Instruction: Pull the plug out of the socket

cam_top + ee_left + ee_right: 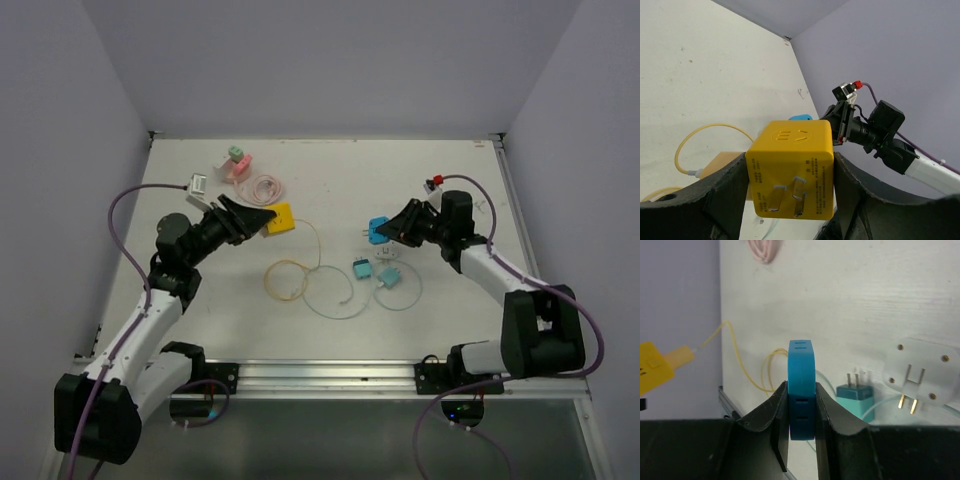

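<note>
The blue socket block (pixel 378 230) hangs above the table beside the white adapter and would come down short if my right gripper opened now, so I should lower it about 8 cm and move it about 2 cm to the right first, then let go.
My left gripper (pixel 262 222) is shut on a yellow cube socket (pixel 280 218). In the left wrist view the cube (pixel 792 167) sits between both fingers (pixel 722 197) with its three metal prongs facing the camera. A tan plug (pixel 719 164) on a yellow cable (pixel 705 134) sits in the cube's far side; it also shows in the right wrist view (pixel 681 356). My right gripper (pixel 388 232) is shut on a blue socket block (pixel 378 230), which stands upright between the fingers in the right wrist view (pixel 801 385).
Two teal plugs (pixel 362 268) (pixel 388 277) and a white adapter (pixel 920 377) lie near the right gripper, with looped yellow (pixel 285 278) and clear cables (pixel 335 295) mid-table. Pink and green plugs (pixel 237 160) and a pink cable (pixel 265 187) lie at the back left.
</note>
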